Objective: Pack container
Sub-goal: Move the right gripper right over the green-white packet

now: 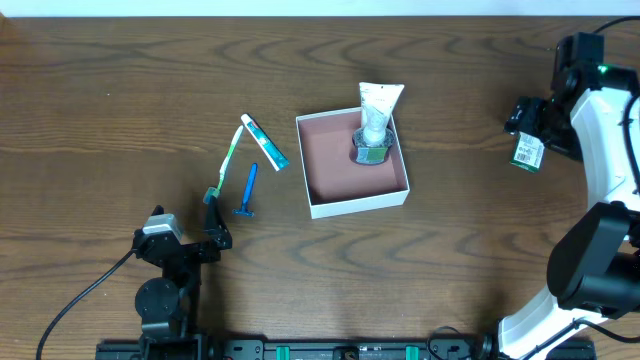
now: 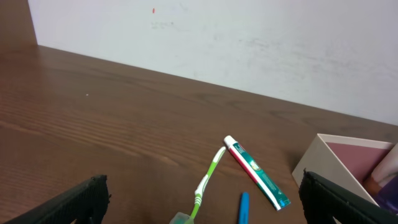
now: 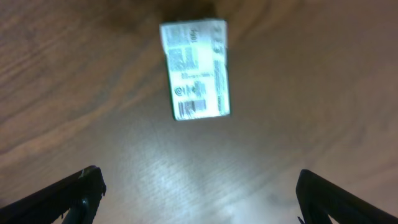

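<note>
The right gripper grabs the small green-white carton by its long sides next, which leaves the carton's far end free to enter the box.
The container (image 1: 358,204), a shallow white box with a reddish-pink inside, sits mid-table; its corner shows in the left wrist view (image 2: 323,163). A white tube (image 1: 378,108) stands cap-down in its far right corner. A toothpaste tube (image 1: 265,142), a green toothbrush (image 1: 225,165) and a blue razor (image 1: 247,190) lie left of it, also in the left wrist view: toothpaste (image 2: 255,171), toothbrush (image 2: 208,177), razor (image 2: 242,208). My left gripper (image 1: 215,228) (image 2: 205,208) is open and empty just short of the toothbrush head. My right gripper (image 1: 527,122) (image 3: 199,193) is open and empty above the table.
A small green-white carton (image 1: 527,152) lies on the table at the far right, just ahead of my right gripper (image 3: 194,70). A pale wall runs behind the table's far edge (image 2: 249,43). A black cable trails at the front left (image 1: 80,300).
</note>
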Available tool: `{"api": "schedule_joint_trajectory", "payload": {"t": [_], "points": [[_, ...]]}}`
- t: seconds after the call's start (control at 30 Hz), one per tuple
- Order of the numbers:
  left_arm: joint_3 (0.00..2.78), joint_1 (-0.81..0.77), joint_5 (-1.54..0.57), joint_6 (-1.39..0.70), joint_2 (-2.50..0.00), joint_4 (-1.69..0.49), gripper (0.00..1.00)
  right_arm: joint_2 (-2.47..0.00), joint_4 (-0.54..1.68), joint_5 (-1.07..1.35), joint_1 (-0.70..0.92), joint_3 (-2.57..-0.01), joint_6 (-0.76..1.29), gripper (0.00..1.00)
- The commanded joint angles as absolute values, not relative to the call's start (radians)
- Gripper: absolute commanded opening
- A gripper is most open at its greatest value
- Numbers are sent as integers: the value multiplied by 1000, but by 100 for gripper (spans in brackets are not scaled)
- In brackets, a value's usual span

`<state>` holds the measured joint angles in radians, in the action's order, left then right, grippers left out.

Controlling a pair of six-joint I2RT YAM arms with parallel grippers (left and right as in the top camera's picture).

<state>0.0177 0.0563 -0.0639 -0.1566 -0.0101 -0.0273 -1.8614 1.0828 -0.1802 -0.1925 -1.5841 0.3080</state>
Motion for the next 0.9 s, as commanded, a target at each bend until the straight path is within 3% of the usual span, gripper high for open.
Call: {"api": "schedule_joint_trajectory", "payload": {"t": [0.0, 0.87], "points": [[4, 55, -71, -154, -5, -67, 98, -1850, 1003, -175, -194, -1521, 187, 99], [4, 55, -71, -154, -5, -67, 98, -1874, 527, 44, -313, -1276, 21, 99]]}}
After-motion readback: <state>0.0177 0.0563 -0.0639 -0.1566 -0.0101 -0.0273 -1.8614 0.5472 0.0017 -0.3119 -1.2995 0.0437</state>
